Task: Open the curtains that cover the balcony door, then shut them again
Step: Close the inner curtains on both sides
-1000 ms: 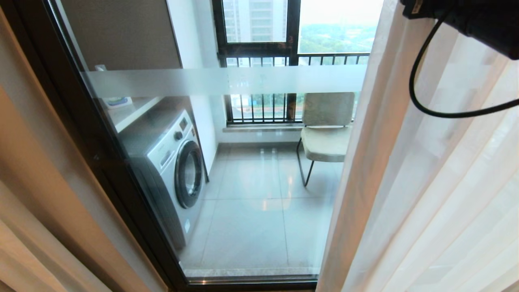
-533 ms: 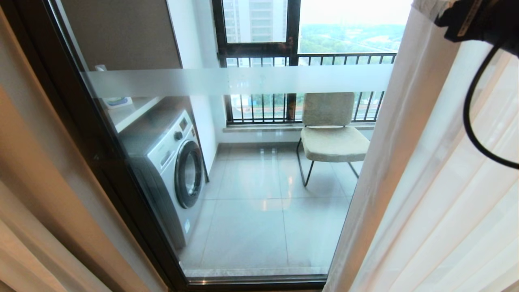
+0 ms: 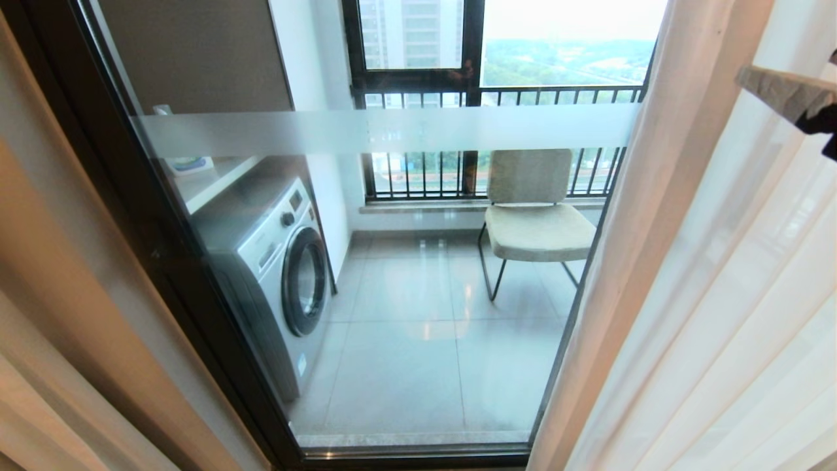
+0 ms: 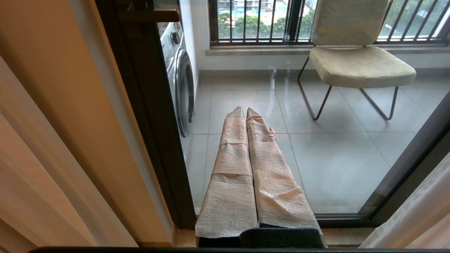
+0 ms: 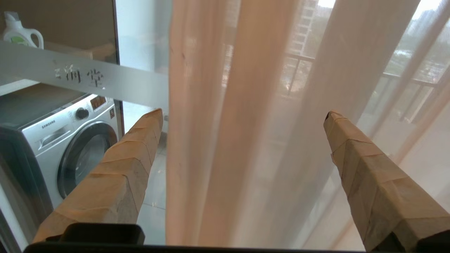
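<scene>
I will next grab the white sheer [image 3: 693,294] by its edge folds with my right gripper, to pull the curtains closed across the balcony door's glass [image 3: 416,298].
The curtains hang at both sides: a thin white sheer [image 3: 693,294] on the right and a thick beige drape [image 3: 59,307] on the left. Between them the balcony door [image 3: 418,307] shows its glass, with a frosted white band [image 3: 392,129] across it. My right gripper [image 5: 243,114] is open, and the sheer's [image 5: 225,123] edge folds hang ahead between its wrapped fingers [image 5: 133,154]. In the head view only one finger [image 3: 781,91] shows, at the right edge. My left gripper [image 4: 245,109] is shut on nothing, low before the glass.
Behind the glass stand a washing machine [image 3: 274,261] on the left and a padded chair [image 3: 533,209] by the black-barred railing window [image 3: 471,98]. A detergent bottle [image 5: 17,30] sits on a shelf above the machine. The dark door frame [image 3: 163,261] runs along the left drape.
The sheer's edge has swung to the right, uncovering more glass and the whole chair. My right arm and its cable have slid out past the head view's right edge.
</scene>
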